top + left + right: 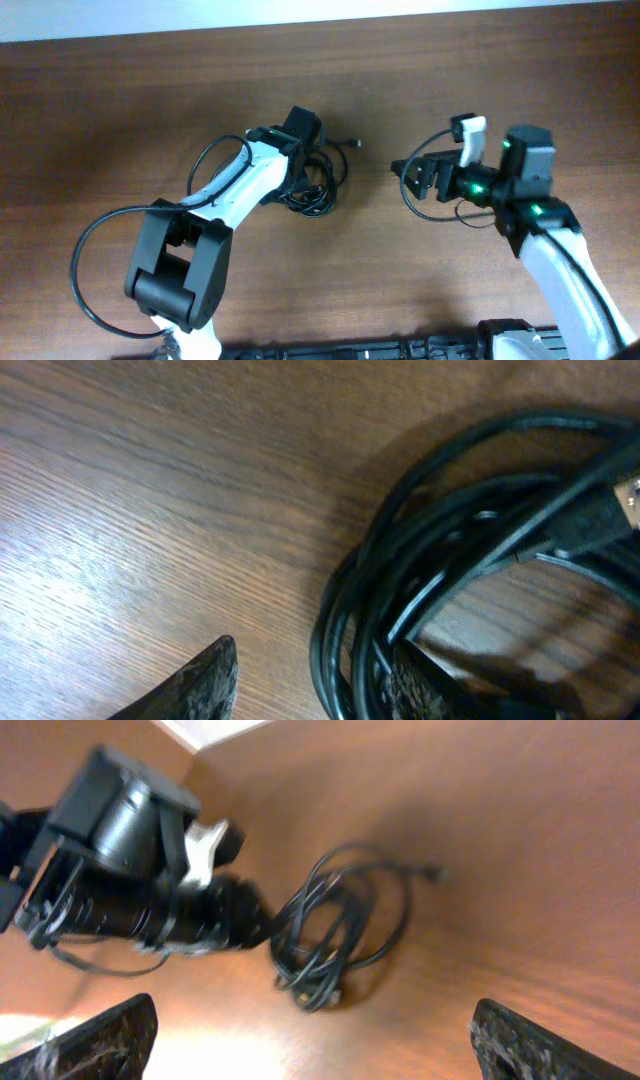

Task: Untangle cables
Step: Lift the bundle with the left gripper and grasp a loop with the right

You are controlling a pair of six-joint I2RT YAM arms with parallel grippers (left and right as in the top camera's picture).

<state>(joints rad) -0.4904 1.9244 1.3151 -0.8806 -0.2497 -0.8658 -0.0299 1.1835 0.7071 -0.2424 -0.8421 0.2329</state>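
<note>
The bundle's side farthest from my right gripper has several pieces of cable for my left gripper to grab. That will leave the bundle's near side open, to untangle the cables.
The cables (322, 180) lie as one tangled black bundle at the table's middle, with one plug end (352, 143) sticking out to the upper right. My left gripper (300, 172) is down at the bundle's left side. In the left wrist view it (314, 657) is open, and several strands of the cables (345, 630) run between its fingers, close to the right one. A metal-tipped plug (625, 498) shows at the right edge. My right gripper (406, 172) hangs right of the bundle, apart from it. It (315, 1010) is wide open and empty, facing the cables (330, 935).
The brown wooden table (120, 110) stretches all round. Thicker black arm wires loop beside the left arm (85, 255) and under the right gripper (440, 215). The left arm's wrist (130, 870) fills the upper left of the right wrist view.
</note>
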